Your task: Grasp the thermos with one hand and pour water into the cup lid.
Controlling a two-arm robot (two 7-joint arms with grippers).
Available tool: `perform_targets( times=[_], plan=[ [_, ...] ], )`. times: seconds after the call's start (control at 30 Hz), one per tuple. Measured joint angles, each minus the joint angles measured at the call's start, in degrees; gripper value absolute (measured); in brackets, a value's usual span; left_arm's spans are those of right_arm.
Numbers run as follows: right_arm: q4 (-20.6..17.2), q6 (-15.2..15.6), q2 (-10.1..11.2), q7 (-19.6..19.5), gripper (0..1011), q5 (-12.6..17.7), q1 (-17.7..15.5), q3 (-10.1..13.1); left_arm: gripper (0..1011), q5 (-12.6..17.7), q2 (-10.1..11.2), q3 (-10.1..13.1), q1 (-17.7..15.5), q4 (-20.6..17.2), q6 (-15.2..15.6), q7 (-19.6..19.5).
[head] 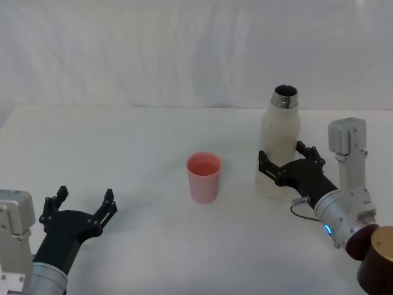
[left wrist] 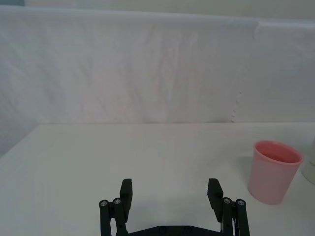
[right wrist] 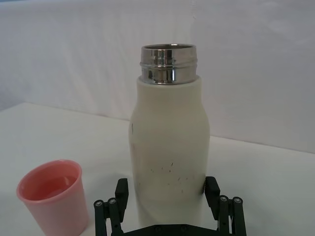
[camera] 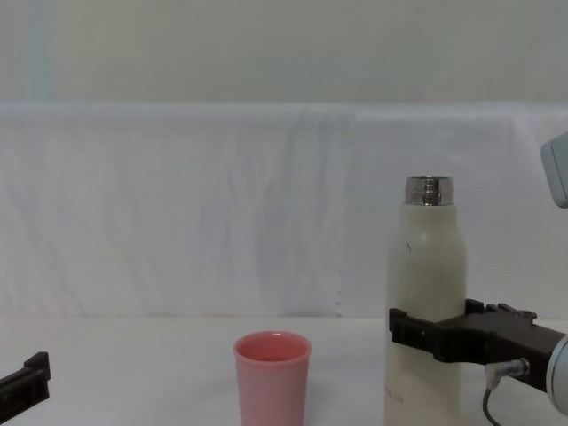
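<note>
The thermos slopes inward at its shoulder, so my right gripper will next grab the thermos by its straight-sided lower body to pour.
The cream-white thermos stands upright on the white table, its steel neck uncapped. My right gripper is open around its lower body, one finger on each side and very close to the wall. To the thermos's left, about a hand's width away, stands the pink cup, upright. My left gripper rests open and empty near the table's front left, well short of the cup.
A white cloth backdrop rises behind the table's far edge. A brown rounded thing sits at the lower right corner of the head view, beside my right arm. Bare tabletop lies between the left gripper and the cup.
</note>
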Motion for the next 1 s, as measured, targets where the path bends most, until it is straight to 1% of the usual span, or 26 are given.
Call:
perform_targets(
  times=[1.0],
  plan=[
    [1.38,0.32,-0.86,-0.34,1001,-2.21,1.67,-0.47,1001,0.00,0.00,0.00,0.00,0.00,0.00,0.00]
  ],
)
